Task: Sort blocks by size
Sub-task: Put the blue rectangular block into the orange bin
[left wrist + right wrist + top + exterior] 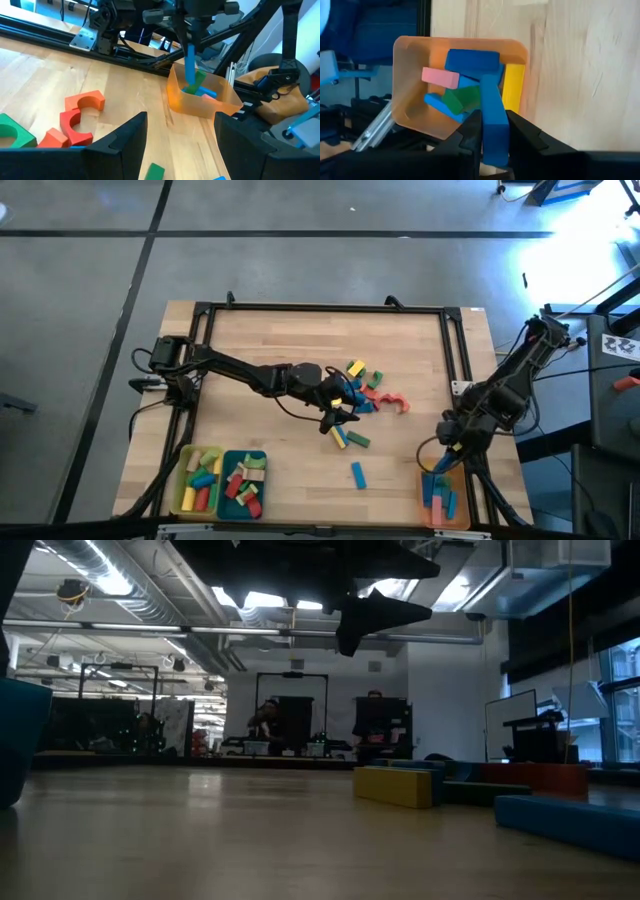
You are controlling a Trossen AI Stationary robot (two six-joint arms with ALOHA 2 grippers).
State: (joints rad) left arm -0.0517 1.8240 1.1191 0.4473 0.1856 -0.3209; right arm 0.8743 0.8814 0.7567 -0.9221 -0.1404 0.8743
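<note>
The blue bar's lower end (pixel 490 82) is within the orange tray's rim (pixel 465 39) in the right wrist view. The bar would stay in the tray if I opened my right gripper now.
Loose blocks (pixel 362 380) lie on the table's middle: red arches (pixel 80 117), a green arch (pixel 10 131), a yellow bar (pixel 339 438) and a lone blue bar (pixel 357 474). My left gripper (pixel 180 127) stands open just above this pile (pixel 338 415), with nothing between its fingers. My right gripper (pixel 494 145) hangs over the orange tray (pixel 432 515) at the front right, shut on a blue bar block (pixel 190 65). In the tray (pixel 410 80) lie pink, blue, green and yellow blocks. My right gripper pinches the blue bar's two long sides (pixel 495 131) between its two fingers, near the bar's upper end. The fingers come steeply from above and point along the bar's length. The bar hangs upright below them, its lower end (pixel 190 82) down inside the orange tray; whether it touches the blocks there I cannot tell.
A yellow tray (pixel 183 498) and a teal tray (pixel 262 455), both holding blocks, stand at the front left. A black frame (pixel 320 308) runs around the table. Bare wood lies between the pile and the orange tray.
</note>
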